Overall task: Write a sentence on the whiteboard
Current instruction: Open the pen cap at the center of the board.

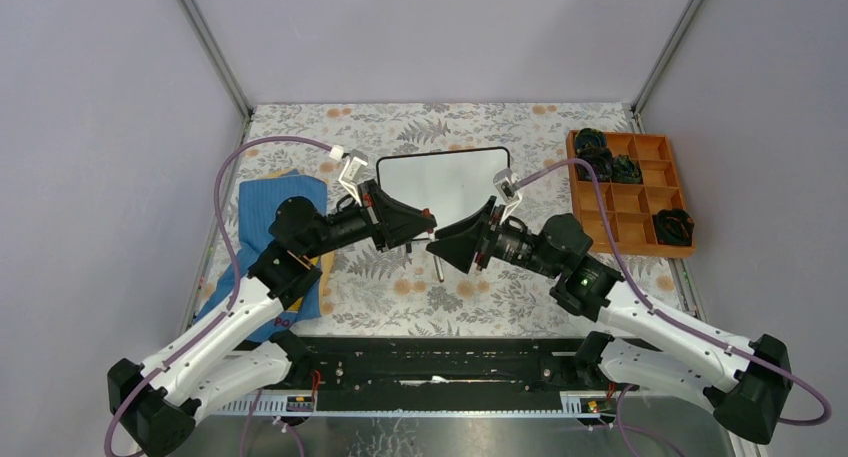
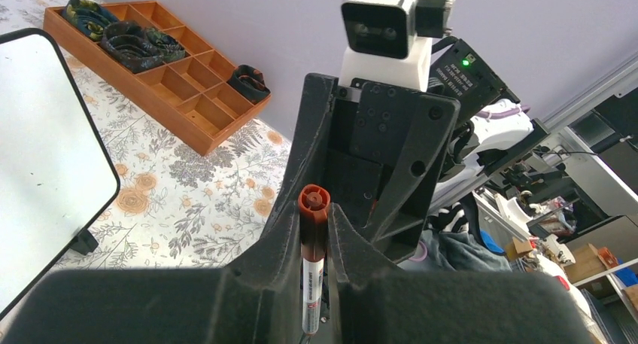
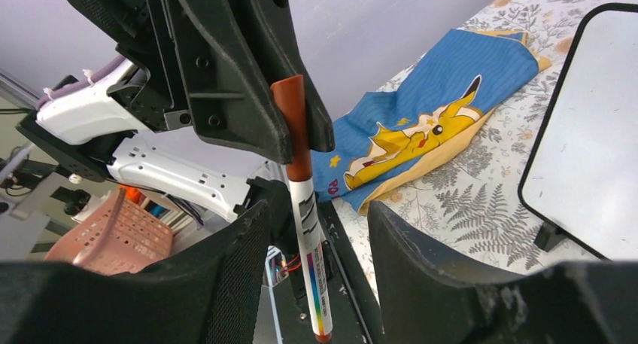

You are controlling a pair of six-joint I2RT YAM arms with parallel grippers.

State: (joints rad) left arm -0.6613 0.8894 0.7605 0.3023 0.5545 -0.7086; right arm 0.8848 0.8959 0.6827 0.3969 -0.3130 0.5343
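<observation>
My right gripper grabs the marker [image 2: 313, 242] by its white body just below the red-brown cap next, to pull the cap off for writing.
The whiteboard [image 1: 443, 182] stands at the middle of the table, with no sentence in view on its white face. It also shows at the left of the left wrist view [image 2: 45, 156] and at the right of the right wrist view [image 3: 594, 133]. In front of it the two grippers meet tip to tip. My left gripper [image 2: 314, 216] is shut on the red-brown cap of a marker [image 2: 313, 242]. The marker's white body [image 3: 310, 231] hangs between the fingers of my right gripper [image 3: 316, 212], which stands open with a gap on both sides of it.
An orange wooden tray [image 1: 630, 192] with several compartments, some holding dark bundles, sits at the right. A blue cartoon-print cloth [image 1: 270, 237] lies at the left under the left arm. A floral cloth [image 1: 400, 297] covers the table.
</observation>
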